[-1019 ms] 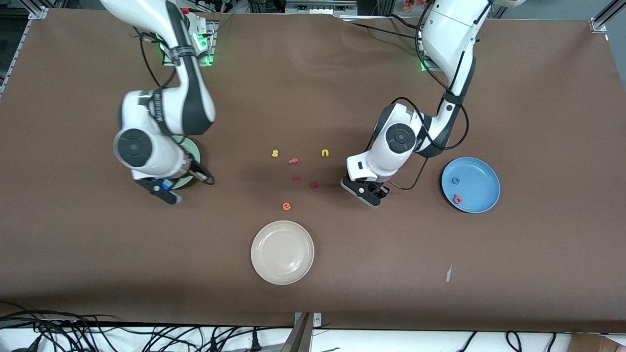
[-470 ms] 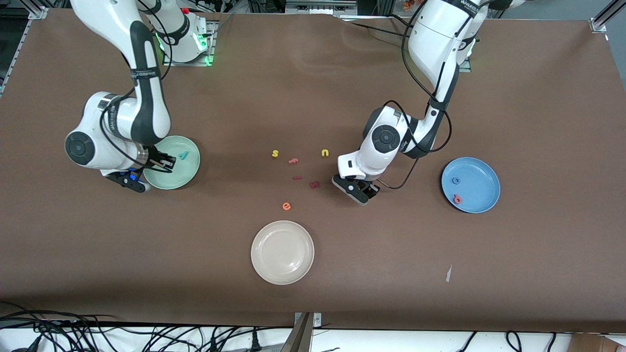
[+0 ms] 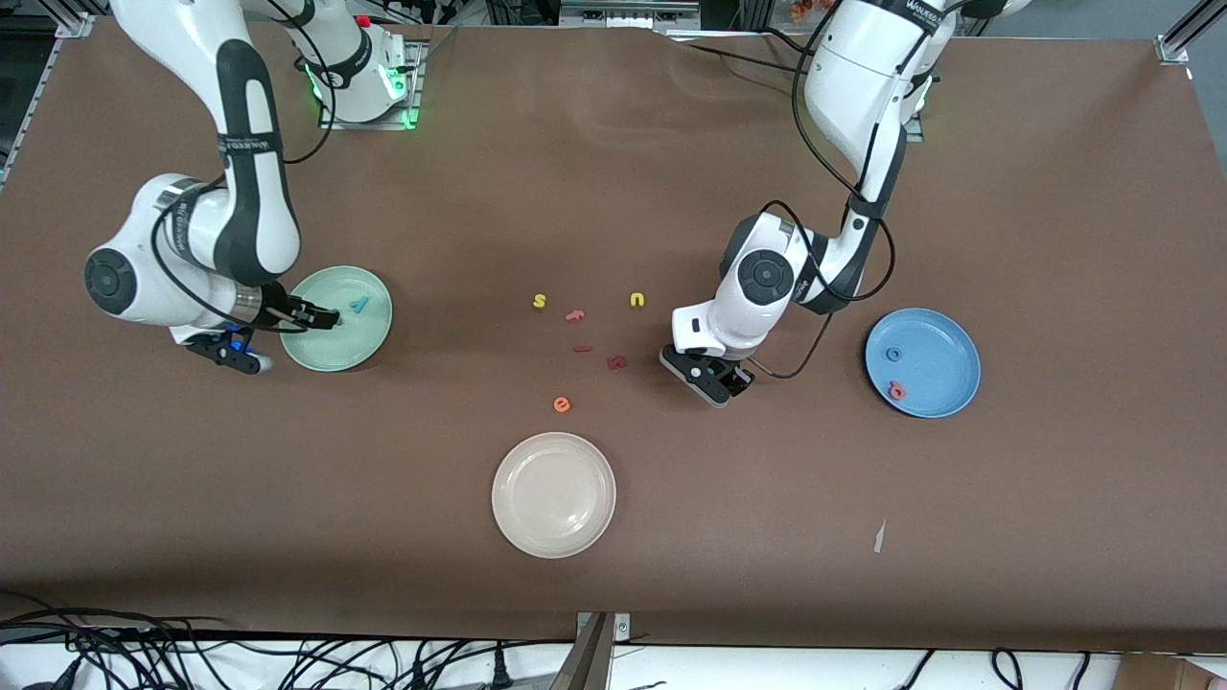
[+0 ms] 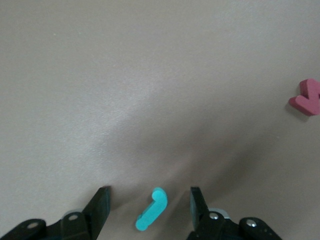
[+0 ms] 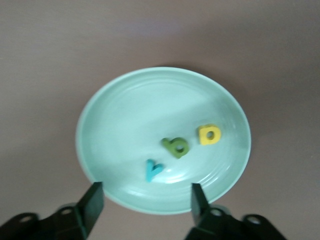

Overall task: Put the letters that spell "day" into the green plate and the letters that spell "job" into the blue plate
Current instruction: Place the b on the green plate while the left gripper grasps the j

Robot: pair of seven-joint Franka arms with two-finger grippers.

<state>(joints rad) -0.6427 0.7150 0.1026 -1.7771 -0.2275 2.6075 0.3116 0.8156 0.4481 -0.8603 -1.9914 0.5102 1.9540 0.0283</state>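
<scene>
The teal "j" lies between my low fingers in the left wrist view, so my left gripper closes. Closing now would catch the letter.
The teal "j" [image 4: 152, 209] lies flat on the table between the fingers of my left gripper [image 4: 149, 191], which is open and not touching it. In the front view that gripper [image 3: 714, 379] hides the letter. My right gripper [image 5: 145, 202] hangs open and empty at the rim of the green plate [image 5: 100, 120]. In that plate lie the yellow "d" [image 5: 209, 134], the dark green "a" [image 5: 176, 147] and the teal "y" [image 5: 152, 170]. The blue plate [image 3: 944, 379] at the left arm's end holds the blue "o" [image 3: 893, 354] and the pinkish-red "b" [image 3: 897, 390].
Mid-table lie a yellow "s" [image 3: 540, 301], a yellow "u" [image 3: 637, 300], three dark red letters [image 3: 616, 362] and an orange "e" [image 3: 562, 404]. A cream-white plate [image 3: 553, 494] sits nearer the front camera. A dark red letter [image 4: 306, 97] lies beside my left gripper.
The right arm has swung toward its own end of the table, uncovering the green plate, and its gripper now stands open. The left gripper has shifted slightly over the table.
</scene>
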